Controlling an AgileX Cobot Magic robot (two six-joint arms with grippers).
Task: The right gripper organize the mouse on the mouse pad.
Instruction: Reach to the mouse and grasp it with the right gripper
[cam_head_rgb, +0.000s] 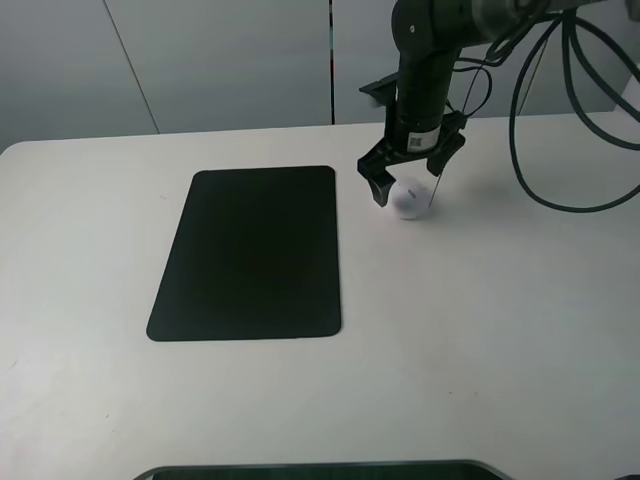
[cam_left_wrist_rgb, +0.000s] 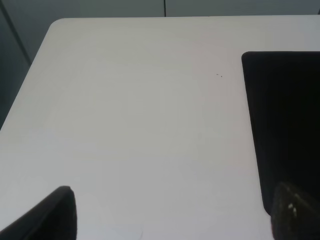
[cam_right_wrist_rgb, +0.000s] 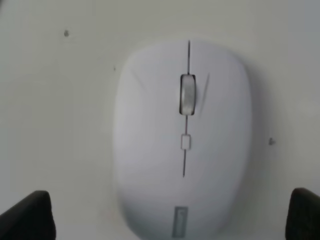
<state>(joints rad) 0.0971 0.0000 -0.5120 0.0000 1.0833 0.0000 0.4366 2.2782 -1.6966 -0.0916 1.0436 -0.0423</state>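
My fingers are still above the mouse (cam_right_wrist_rgb: 172, 225), so it isn't time to close yet. My right gripper should first go lower toward the scroll wheel (cam_right_wrist_rgb: 187, 95) and then close on the mouse.
The white mouse (cam_head_rgb: 410, 198) lies on the white table just right of the mouse pad's far right corner. The mouse pad (cam_head_rgb: 250, 255) is a large flat black rectangle left of centre with nothing on it. My right gripper (cam_head_rgb: 408, 185) hangs directly over the mouse, open, one finger on each side of it. In the right wrist view the mouse (cam_right_wrist_rgb: 182, 140) fills the frame with its grey scroll wheel showing, and the fingertips (cam_right_wrist_rgb: 27, 215) stand wide apart beside it, not touching. My left gripper (cam_left_wrist_rgb: 170, 220) is open above bare table beside the pad's edge (cam_left_wrist_rgb: 285, 125).
Black cables (cam_head_rgb: 570, 120) loop down from the right arm at the far right. A dark curved edge (cam_head_rgb: 320, 470) shows at the table's front. The white table (cam_head_rgb: 500, 350) spreads to the right and front; its far left corner (cam_left_wrist_rgb: 55, 25) shows in the left wrist view.
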